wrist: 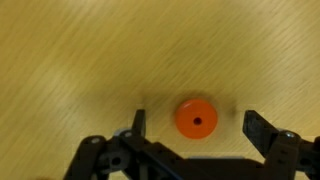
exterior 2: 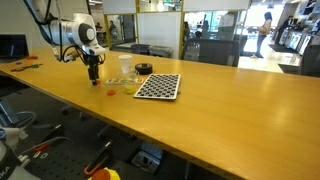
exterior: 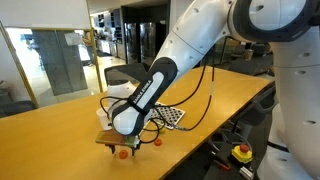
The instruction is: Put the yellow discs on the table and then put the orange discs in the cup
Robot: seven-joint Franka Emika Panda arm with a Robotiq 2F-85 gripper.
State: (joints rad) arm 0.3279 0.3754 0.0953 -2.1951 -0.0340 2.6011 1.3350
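My gripper has both fingers down at the table on opposite sides of the orange disc (wrist: 196,118), so it is ready and will close on it.
My gripper (wrist: 198,125) is open and points straight down at the wooden table (wrist: 80,50). An orange disc (wrist: 196,118) with a small centre hole lies flat on the table between the two fingertips, touching neither. In an exterior view the gripper (exterior 2: 93,78) is low over the table with that disc (exterior 2: 97,85) under it and a second orange disc (exterior 2: 113,92) a little way off. In an exterior view I also see the gripper (exterior: 125,142) and two orange discs (exterior: 122,153) (exterior: 157,142). The white cup (exterior 2: 125,68) stands behind them. I can make out yellow discs near the checkered board.
A black-and-white checkered board (exterior 2: 158,87) lies on the table beside the discs and also shows in an exterior view (exterior: 170,116). A low black round object (exterior 2: 144,69) sits next to the cup. The table's front edge (exterior 2: 150,135) is close by.
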